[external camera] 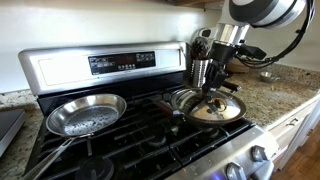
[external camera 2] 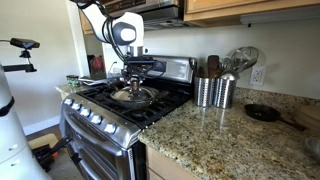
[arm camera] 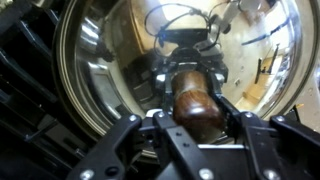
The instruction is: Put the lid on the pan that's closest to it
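Note:
My gripper releases the lid next, since the lid lies over the black pan, whose dark edge shows around the lid's metal rim.
The shiny steel lid lies over the black pan on a stove burner; it also shows in an exterior view. Only the pan's dark edge shows around the lid. My gripper stands straight above the lid's centre. In the wrist view my gripper has its fingers closed on either side of the brown knob, and the shiny steel of the lid fills the picture.
A shiny silver pan sits on the neighbouring burner. Metal utensil holders stand on the granite counter beside the stove, also seen behind the arm. A small dark pan lies farther along the counter.

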Available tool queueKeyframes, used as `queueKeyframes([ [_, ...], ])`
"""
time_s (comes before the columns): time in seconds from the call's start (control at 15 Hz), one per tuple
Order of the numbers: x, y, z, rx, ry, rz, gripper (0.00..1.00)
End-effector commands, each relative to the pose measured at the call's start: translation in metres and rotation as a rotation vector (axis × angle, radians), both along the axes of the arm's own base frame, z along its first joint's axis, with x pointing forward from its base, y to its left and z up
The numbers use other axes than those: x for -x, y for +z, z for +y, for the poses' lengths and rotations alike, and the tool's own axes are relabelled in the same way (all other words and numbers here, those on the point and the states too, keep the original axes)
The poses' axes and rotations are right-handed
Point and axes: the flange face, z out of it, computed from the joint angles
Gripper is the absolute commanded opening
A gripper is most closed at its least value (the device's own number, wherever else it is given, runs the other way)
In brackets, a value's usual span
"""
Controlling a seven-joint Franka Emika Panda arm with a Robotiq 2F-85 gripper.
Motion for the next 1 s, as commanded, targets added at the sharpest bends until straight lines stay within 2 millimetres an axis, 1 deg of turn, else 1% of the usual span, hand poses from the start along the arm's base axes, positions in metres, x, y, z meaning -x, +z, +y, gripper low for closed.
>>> queueKeyframes([
  [0.0,-0.0017,0.0005,-0.0031,-0.013,0.017,-0.003,0.2],
  [0.6,-0.0013,-0.0008,-0.0033,-0.022,0.012,0.003,0.2],
  [0.67,-0.0013,-0.0006,-0.0039,-0.017,0.009,0.001,0.33],
  [0.73,-0.0013,-0.0004,-0.0043,-0.015,0.006,0.0,0.69],
  [0.8,-0.0016,-0.0002,-0.0044,-0.014,0.006,-0.004,0.7],
  [0.93,-0.0031,0.0013,-0.0052,-0.012,-0.002,-0.021,0.82],
])
